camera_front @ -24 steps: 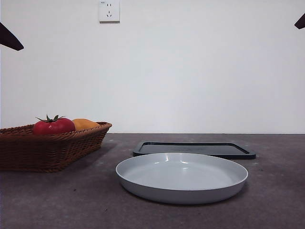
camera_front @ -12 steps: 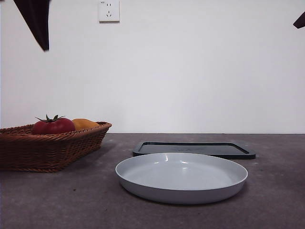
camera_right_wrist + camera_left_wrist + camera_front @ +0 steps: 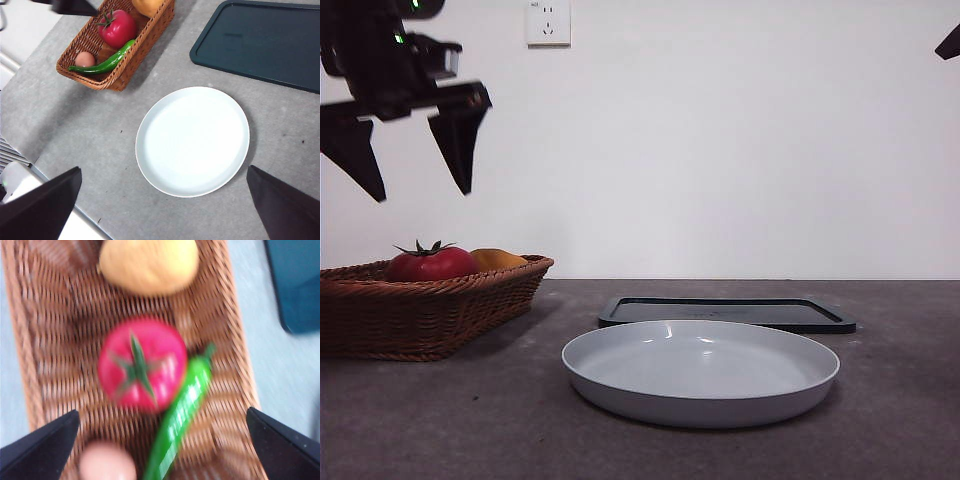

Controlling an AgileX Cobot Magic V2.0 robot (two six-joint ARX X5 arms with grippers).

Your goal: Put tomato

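Observation:
My left gripper picks up the tomato by its round body (image 3: 430, 266) next, to put the red tomato on the grey-white plate (image 3: 700, 365).
The red tomato (image 3: 432, 264) with a green stem lies in the brown wicker basket (image 3: 420, 315) at the left. It also shows in the left wrist view (image 3: 142, 364) and the right wrist view (image 3: 117, 28). My left gripper (image 3: 412, 185) hangs open and empty above the basket, over the tomato. In the left wrist view the left gripper (image 3: 162, 440) has its jaws spread wide on either side of the tomato. My right gripper (image 3: 165, 200) is open and empty, high above the table; only its tip shows at the top right corner of the front view (image 3: 950, 44).
In the basket also lie an orange-yellow fruit (image 3: 148, 264), a green chili pepper (image 3: 180, 412) touching the tomato, and an egg (image 3: 85, 59). A grey-white plate (image 3: 700, 370) sits in the middle. A dark tray (image 3: 725, 312) lies behind it.
My left arm has come down from the top left corner and now hangs with open jaws above the basket. The tomato, plate and tray have not moved.

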